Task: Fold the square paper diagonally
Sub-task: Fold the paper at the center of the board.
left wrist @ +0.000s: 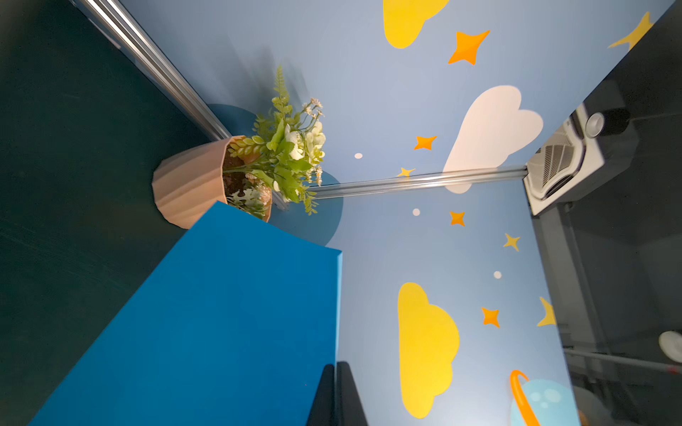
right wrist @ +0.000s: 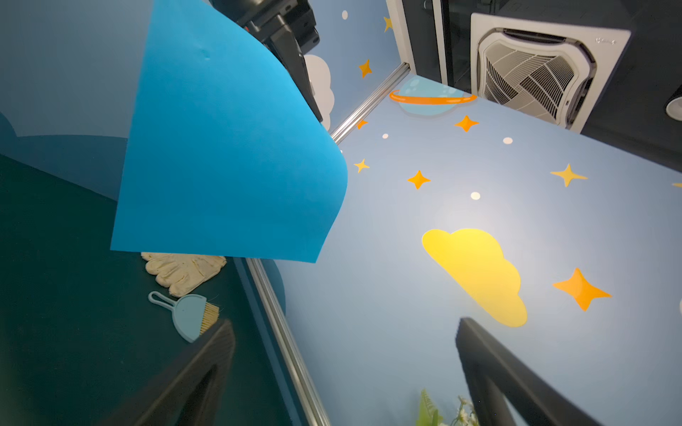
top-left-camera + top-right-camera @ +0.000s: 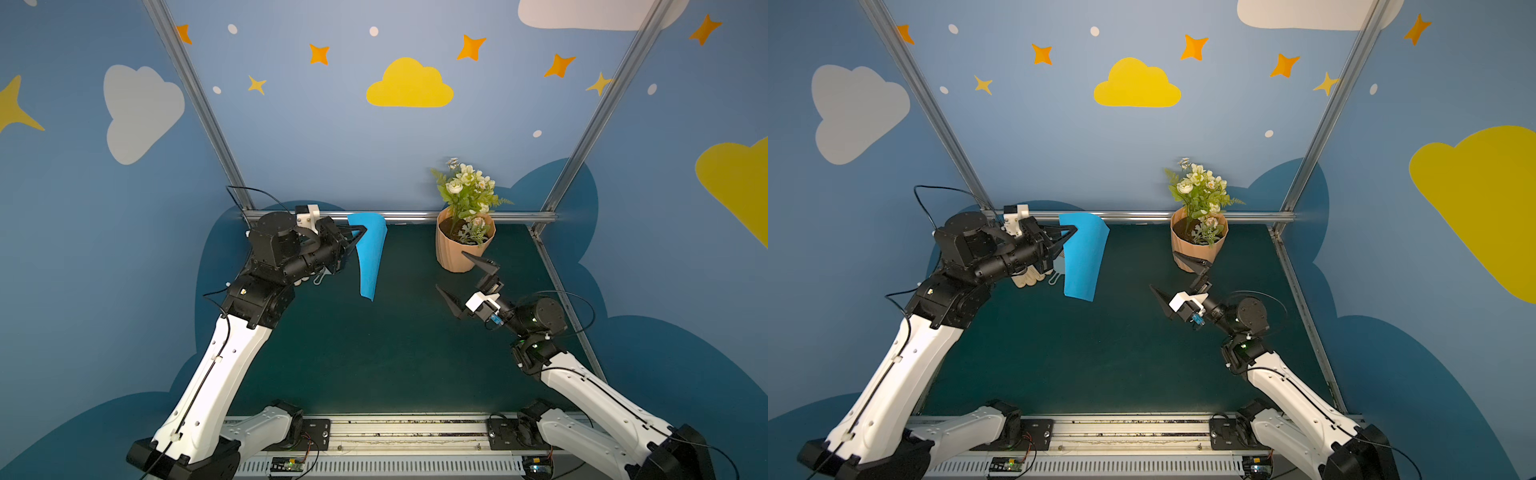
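I should next grip the square paper (image 3: pixel 371 257) near its hanging corner with my right gripper, away from the edge of the paper that my left gripper is holding. Then the paper can be folded diagonally.
The square paper (image 3: pixel 371 257) (image 3: pixel 1084 259) is a bright blue sheet hanging in the air over the far left of the table, curled along its top edge. My left gripper (image 3: pixel 362 229) (image 3: pixel 1074 229) is shut on the sheet's upper edge. In the left wrist view its two dark fingers (image 1: pixel 345 391) are pressed together on the edge of the paper (image 1: pixel 221 313). My right gripper (image 3: pixel 451 270) (image 3: pixel 1163 270) is open and empty, to the right of the sheet and apart from it. The right wrist view shows the paper (image 2: pixel 228 155) ahead of the spread right gripper (image 2: pixel 345 324).
A tan flowerpot (image 3: pixel 451 255) (image 3: pixel 1183 249) (image 1: pixel 188 184) with white flowers stands at the back right, just behind my right gripper. Cream gloves (image 2: pixel 181 269) and a small light-blue dustpan (image 2: pixel 190 313) lie at the far left, under my left arm. The mat (image 3: pixel 374 353) is dark green.
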`<action>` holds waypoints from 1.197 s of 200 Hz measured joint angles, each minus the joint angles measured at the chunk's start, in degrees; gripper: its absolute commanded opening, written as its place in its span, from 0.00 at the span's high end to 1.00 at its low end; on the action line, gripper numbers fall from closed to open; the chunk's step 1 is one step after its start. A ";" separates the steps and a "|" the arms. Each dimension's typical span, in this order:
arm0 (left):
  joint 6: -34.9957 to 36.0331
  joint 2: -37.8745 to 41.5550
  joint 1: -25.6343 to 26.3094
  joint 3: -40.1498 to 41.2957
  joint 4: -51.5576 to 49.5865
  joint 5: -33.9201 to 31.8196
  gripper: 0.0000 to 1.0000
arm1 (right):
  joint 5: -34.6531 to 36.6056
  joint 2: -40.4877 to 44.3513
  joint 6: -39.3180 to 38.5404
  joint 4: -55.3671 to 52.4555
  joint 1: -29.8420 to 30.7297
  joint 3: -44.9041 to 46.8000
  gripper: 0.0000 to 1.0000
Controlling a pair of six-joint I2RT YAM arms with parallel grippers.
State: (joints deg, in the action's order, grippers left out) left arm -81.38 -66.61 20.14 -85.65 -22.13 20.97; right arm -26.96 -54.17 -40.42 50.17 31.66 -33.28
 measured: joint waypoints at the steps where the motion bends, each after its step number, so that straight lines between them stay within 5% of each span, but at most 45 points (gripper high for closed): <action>1: -0.22 -0.11 0.02 -0.17 0.02 0.00 0.97 | -0.02 -0.02 -0.07 0.00 0.02 -0.07 0.03; 75: -3.85 -13.22 7.32 -29.88 -3.96 1.20 0.97 | -1.51 -4.83 -4.76 5.70 1.01 -2.23 0.03; 162: -3.69 -22.60 14.71 -37.44 -6.12 1.36 0.97 | 0.70 -5.31 -7.67 11.52 1.51 -2.99 0.05; 239: -1.92 -22.84 15.10 -37.57 -7.96 1.29 0.97 | 0.74 4.52 -13.25 1.51 1.51 -3.30 0.70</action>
State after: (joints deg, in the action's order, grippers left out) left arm -83.31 -89.45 35.24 -123.22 -30.09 22.26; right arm -26.22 -49.65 -53.67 51.68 33.17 -36.58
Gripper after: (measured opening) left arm 0.051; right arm 0.386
